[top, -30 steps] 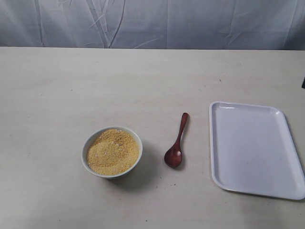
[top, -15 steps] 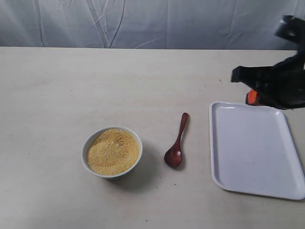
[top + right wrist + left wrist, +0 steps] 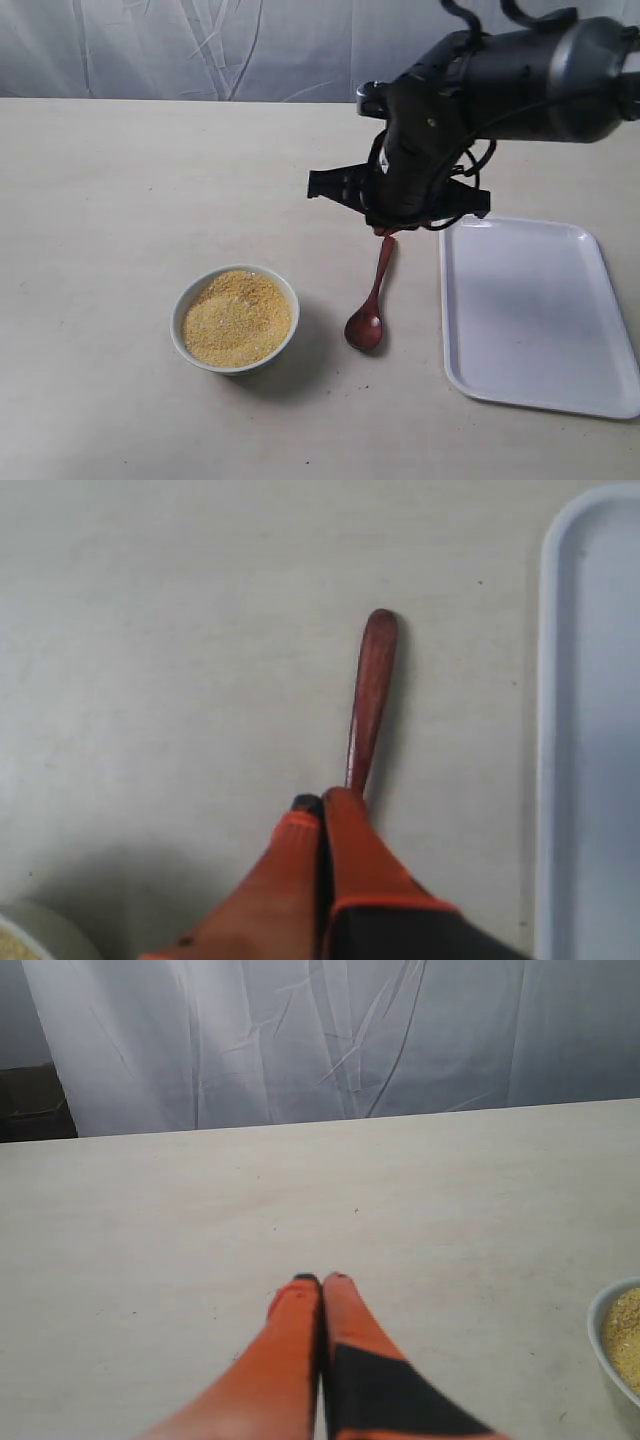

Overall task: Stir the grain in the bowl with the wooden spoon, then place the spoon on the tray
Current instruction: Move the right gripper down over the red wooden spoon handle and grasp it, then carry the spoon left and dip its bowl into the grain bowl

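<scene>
I should next grab the spoon with my right gripper by its slim handle (image 3: 381,267) (image 3: 369,705) to stir the grain, because the spoon's bowl end is wide and rounded.
The dark red-brown wooden spoon (image 3: 370,305) lies flat on the table between the white bowl (image 3: 183,305) and the white tray (image 3: 540,310). Yellow grain (image 3: 237,317) fills the bowl. My right gripper (image 3: 383,231) hovers over the handle's far end with its orange fingers pressed together and nothing between them. In the right wrist view the gripper (image 3: 322,802) hides part of the spoon (image 3: 371,695). Over bare table, my left gripper (image 3: 322,1280) is shut and empty, with the bowl's rim (image 3: 598,1332) at that picture's edge.
A pale table carries everything, and a white curtain (image 3: 300,50) hangs behind it. The black right arm (image 3: 520,70) reaches in from the upper right above the tray's far corner. The tray's rim (image 3: 548,730) runs close beside the spoon handle.
The right arm has swung in from the right edge, past the tray's far corner, to above the spoon's handle. Bowl, spoon and tray have not moved.
</scene>
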